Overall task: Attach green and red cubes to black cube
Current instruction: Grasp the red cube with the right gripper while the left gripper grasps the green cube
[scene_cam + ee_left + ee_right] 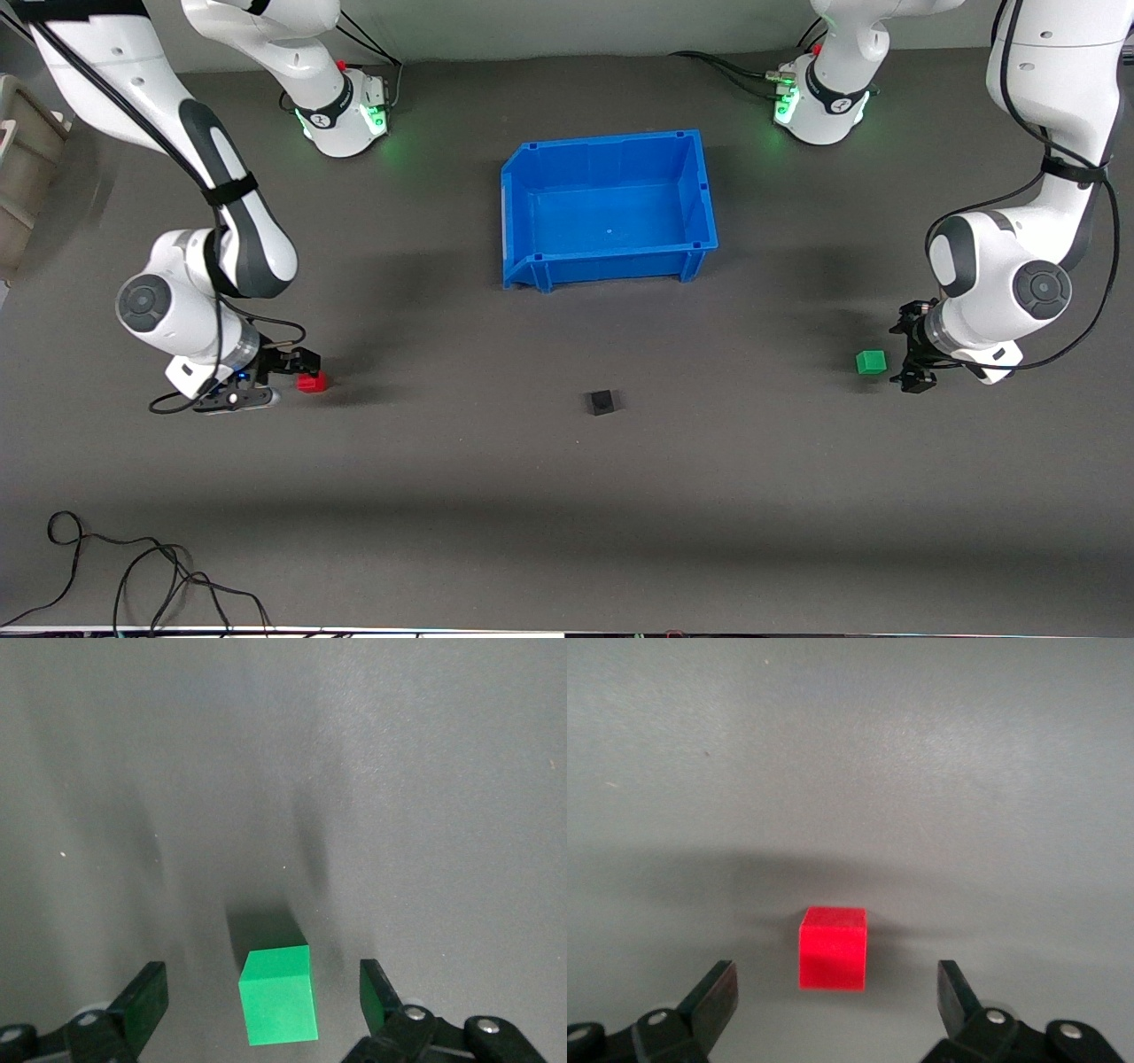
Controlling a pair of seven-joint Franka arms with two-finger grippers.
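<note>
My right fingers are above the red cube and would miss now, so they should lower first, then close.
The red cube (311, 382) lies on the dark table toward the right arm's end. My right gripper (291, 379) is low beside it, open. In the right wrist view the red cube (833, 950) sits just ahead of the open right gripper (835, 997), untouched. The green cube (871, 361) lies toward the left arm's end. My left gripper (908, 350) is low beside it, open. In the left wrist view the green cube (279, 997) stands between the spread fingers of the left gripper (263, 999), touching neither. The black cube (602, 402) lies alone mid-table.
An open blue bin (700, 190) stands mid-table, farther from the front camera than the black cube. Loose black cables (133, 576) lie at the table's near edge toward the right arm's end.
</note>
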